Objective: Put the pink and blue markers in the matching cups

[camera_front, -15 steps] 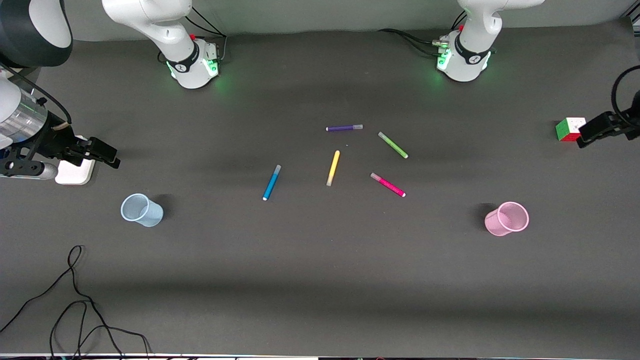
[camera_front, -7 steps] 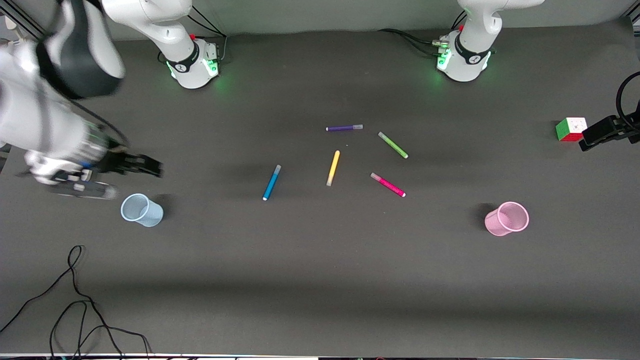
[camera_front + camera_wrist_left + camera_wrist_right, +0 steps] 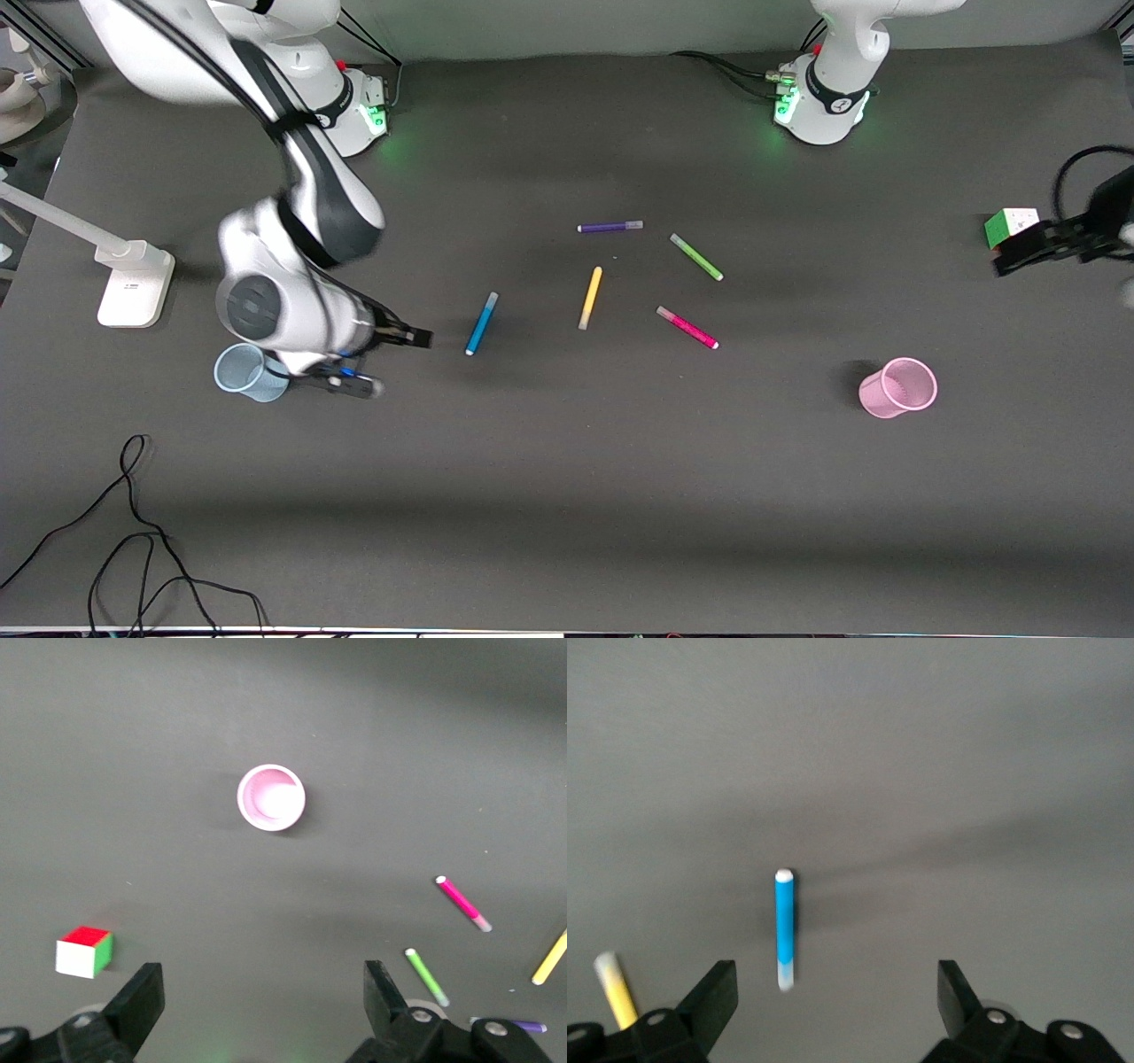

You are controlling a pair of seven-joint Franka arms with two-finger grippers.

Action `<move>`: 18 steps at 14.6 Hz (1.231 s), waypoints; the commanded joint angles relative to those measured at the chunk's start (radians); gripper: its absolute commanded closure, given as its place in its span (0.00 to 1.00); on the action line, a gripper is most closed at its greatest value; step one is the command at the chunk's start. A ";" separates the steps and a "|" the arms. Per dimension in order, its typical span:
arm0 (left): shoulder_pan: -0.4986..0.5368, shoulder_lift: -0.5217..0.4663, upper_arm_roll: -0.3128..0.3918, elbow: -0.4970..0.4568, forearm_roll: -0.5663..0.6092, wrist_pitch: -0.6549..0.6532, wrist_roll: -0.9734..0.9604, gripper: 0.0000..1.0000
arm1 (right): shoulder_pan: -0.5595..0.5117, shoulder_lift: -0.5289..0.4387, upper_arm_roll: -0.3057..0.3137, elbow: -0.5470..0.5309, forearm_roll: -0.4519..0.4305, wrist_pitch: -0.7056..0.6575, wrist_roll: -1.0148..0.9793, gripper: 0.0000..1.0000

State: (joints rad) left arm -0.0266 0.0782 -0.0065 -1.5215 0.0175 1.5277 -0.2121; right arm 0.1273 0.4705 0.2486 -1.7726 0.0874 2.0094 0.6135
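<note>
I need to grip the blue marker by its blue body [image 3: 479, 329] with my right gripper next. Then I need to put it in the marker's matching pale blue cup [image 3: 250, 372].
The blue marker [image 3: 482, 323] lies on the dark table, and it also shows in the right wrist view [image 3: 784, 926]. The pink marker [image 3: 687, 328] lies nearer the left arm's end, also in the left wrist view [image 3: 462, 904]. The pale blue cup [image 3: 244, 372] stands upright, partly covered by the right arm's wrist. The pink cup [image 3: 897, 387] stands upright, seen from above in the left wrist view [image 3: 271, 797]. My right gripper [image 3: 415, 338] is open and empty between the blue cup and the blue marker [image 3: 833, 1001]. My left gripper [image 3: 1005, 261] is open and empty beside the cube [image 3: 263, 1001].
Purple [image 3: 609, 227], green [image 3: 696, 257] and yellow [image 3: 590, 298] markers lie near the middle. A colour cube [image 3: 1010, 226] sits at the left arm's end. A white stand base [image 3: 133, 283] and loose black cables [image 3: 133, 532] are at the right arm's end.
My right arm has swung from the table's end in past the blue cup toward the blue marker. My left gripper has shifted slightly by the cube. Markers and cups have not moved.
</note>
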 commanded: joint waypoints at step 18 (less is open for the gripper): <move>-0.190 0.430 -0.196 -0.242 -0.247 0.463 -1.038 0.04 | 0.014 0.255 0.071 0.012 0.037 0.238 0.175 1.00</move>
State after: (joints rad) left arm -0.2149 0.5410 -0.2052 -1.6829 -0.1731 1.9253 -1.2021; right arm 0.1405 0.7204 0.3136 -1.7625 0.1180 2.2486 0.7649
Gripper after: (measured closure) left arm 0.018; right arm 0.599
